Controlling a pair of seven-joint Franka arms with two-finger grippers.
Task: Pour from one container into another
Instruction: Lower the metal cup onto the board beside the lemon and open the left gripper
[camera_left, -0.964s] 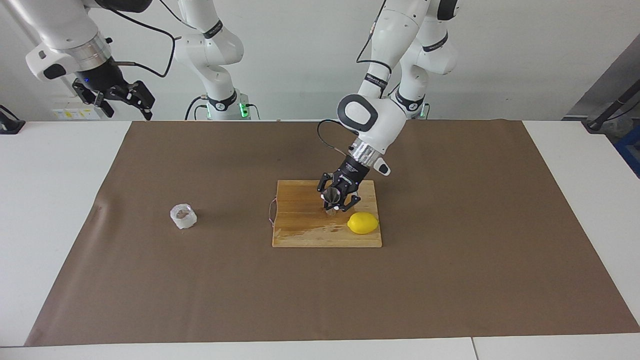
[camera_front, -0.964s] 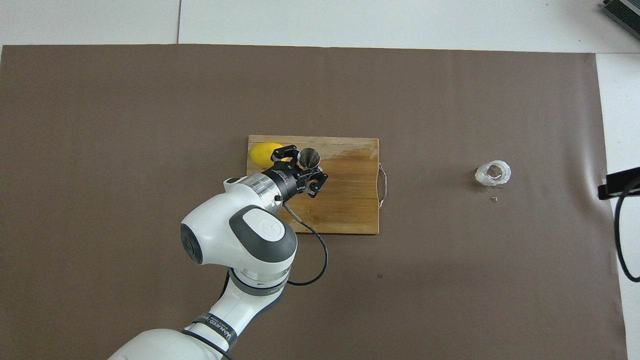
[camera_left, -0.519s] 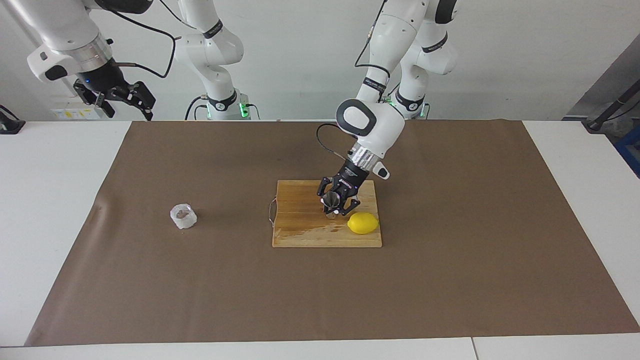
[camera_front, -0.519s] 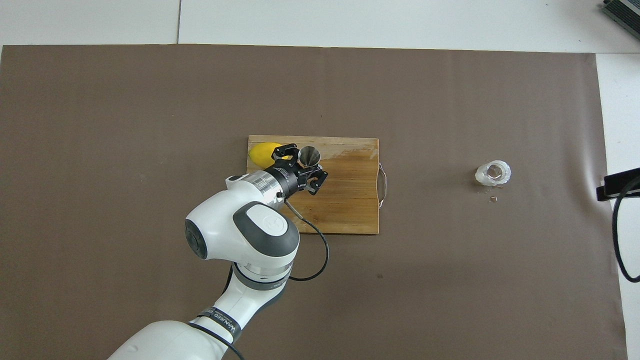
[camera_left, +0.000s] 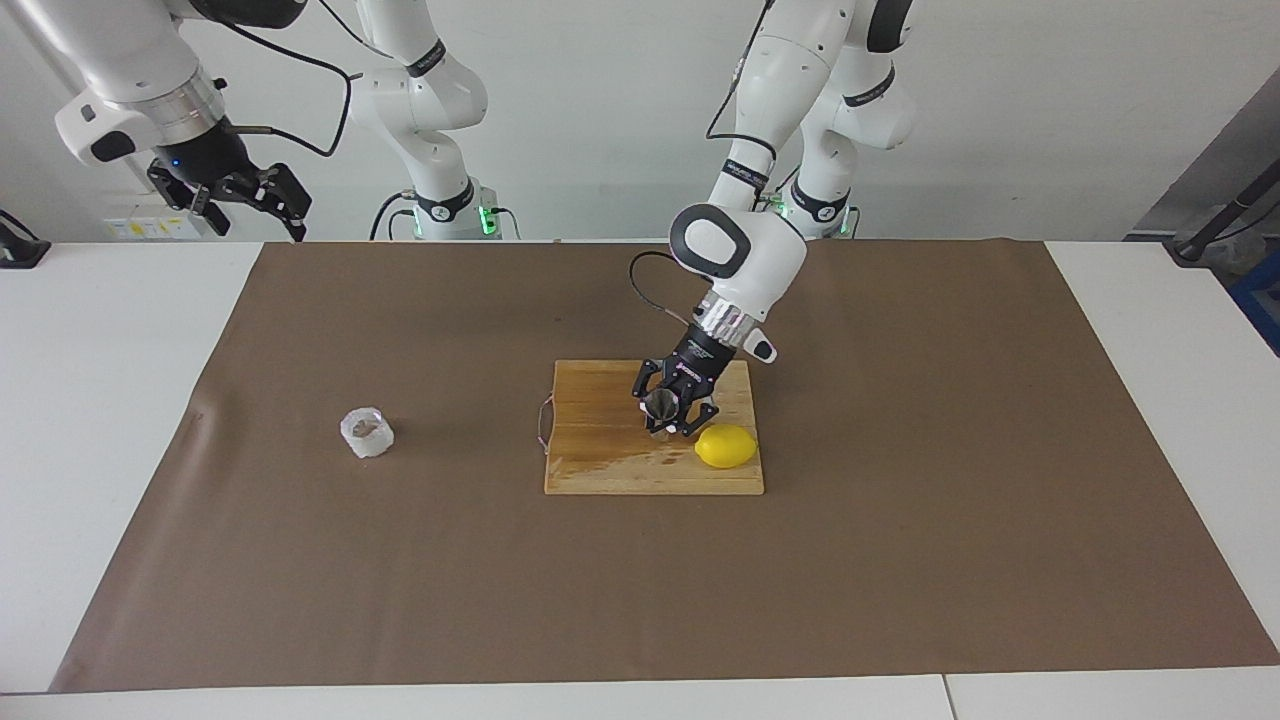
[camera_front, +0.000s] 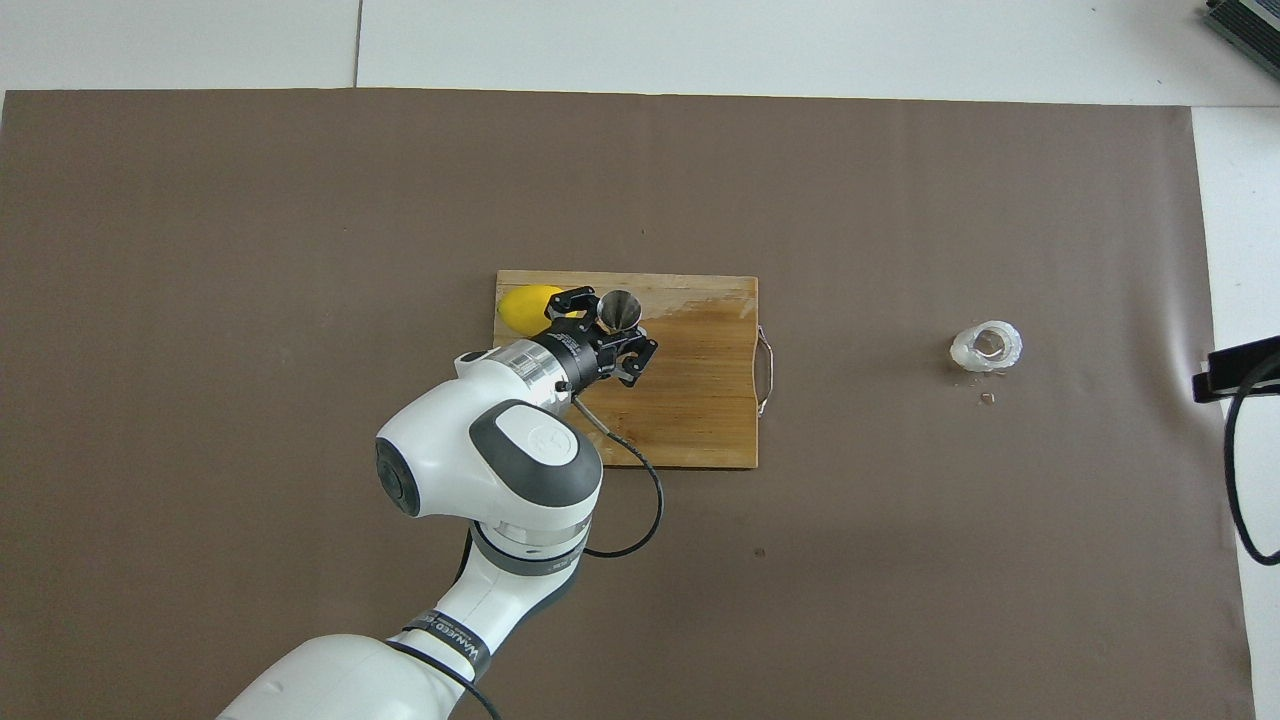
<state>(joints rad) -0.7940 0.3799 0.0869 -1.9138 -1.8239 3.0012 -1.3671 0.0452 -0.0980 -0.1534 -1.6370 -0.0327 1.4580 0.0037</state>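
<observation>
The steel jigger (camera_front: 619, 310) is standing upright at the wooden cutting board (camera_front: 700, 400) beside the lemon. My left gripper should open now, as the jigger would stay standing.
A small shiny steel jigger (camera_left: 659, 408) (camera_front: 619, 310) stands about upright at the wooden cutting board (camera_left: 600, 440) (camera_front: 700, 400), beside a lemon. My left gripper (camera_left: 664, 413) (camera_front: 612, 327) is shut on the jigger, reaching down slantwise over the board. The squat clear whitish cup (camera_left: 366, 432) (camera_front: 986, 346) with bumpy walls sits alone on the brown mat toward the right arm's end. My right gripper (camera_left: 245, 202) waits high over the table's edge at its own end, open and holding nothing; the overhead view shows only part of it, at the right edge.
A yellow lemon (camera_left: 725, 446) (camera_front: 531, 307) lies on the board's corner, close to the jigger. The board has a wire handle (camera_front: 764, 368) on the side toward the cup. A brown mat (camera_left: 900, 560) covers most of the white table. Small drops of water lie by the cup.
My left gripper has sunk a little lower with the jigger, and its arm has drawn in slightly. The right arm and the cup have stayed put.
</observation>
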